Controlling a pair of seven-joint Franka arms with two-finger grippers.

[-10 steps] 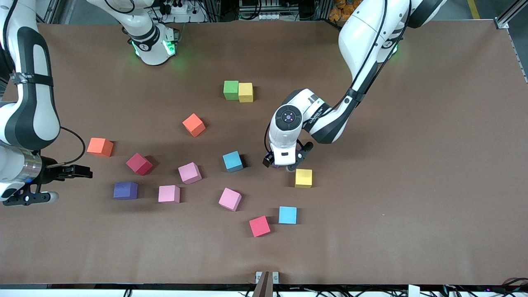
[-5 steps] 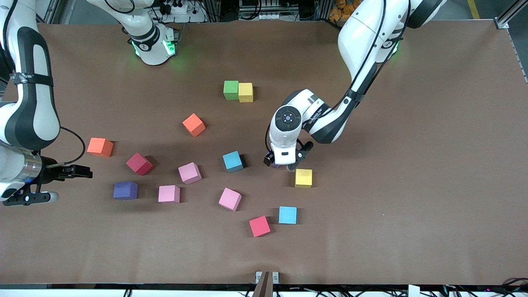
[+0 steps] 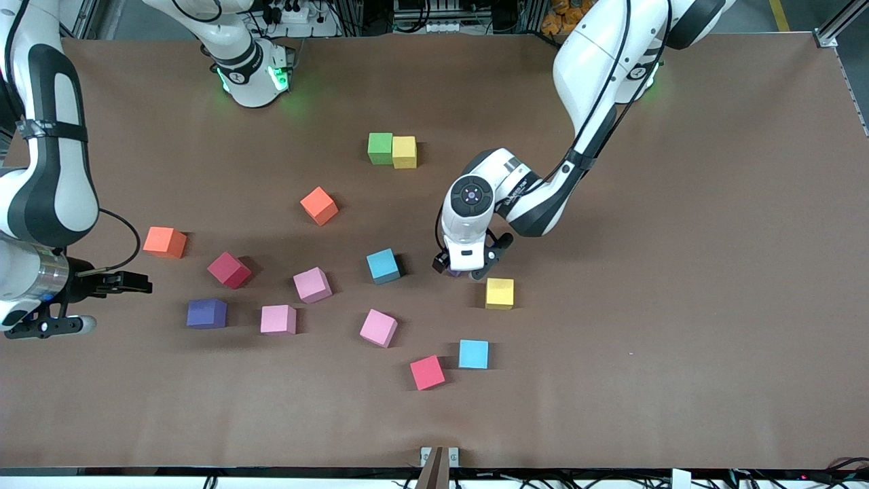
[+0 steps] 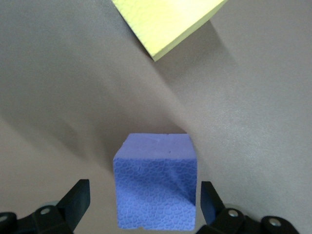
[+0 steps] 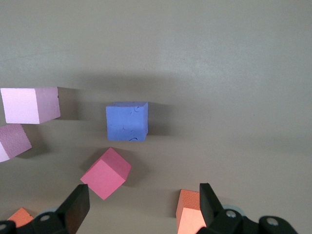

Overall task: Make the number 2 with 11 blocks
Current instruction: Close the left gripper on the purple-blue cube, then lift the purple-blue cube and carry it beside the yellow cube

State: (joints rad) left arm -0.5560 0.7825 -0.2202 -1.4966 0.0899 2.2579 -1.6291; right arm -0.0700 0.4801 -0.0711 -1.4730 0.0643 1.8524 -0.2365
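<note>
The fingers of my left gripper are on either side of the purple block in the left wrist view, so it is time to close on it.
My left gripper (image 3: 463,270) is low over the table's middle, open, its fingers on either side of a purple block (image 4: 156,183) with a gap on each side. A yellow block (image 3: 500,293) lies just nearer the front camera. A green block (image 3: 380,148) and another yellow block (image 3: 404,151) touch side by side close to the bases. Orange, red, pink, light blue and purple blocks lie scattered toward the right arm's end. My right gripper (image 3: 102,302) waits open above that end, beside an orange block (image 3: 164,242). The number 2 is not in view.
The brown table (image 3: 679,305) is bare toward the left arm's end. A red block (image 3: 427,372) and a light blue block (image 3: 473,354) lie closest to the front edge. A small bracket (image 3: 438,456) sits at the middle of that edge.
The left gripper has shifted very slightly over the purple block, still open. The right arm and the other blocks have not moved.
</note>
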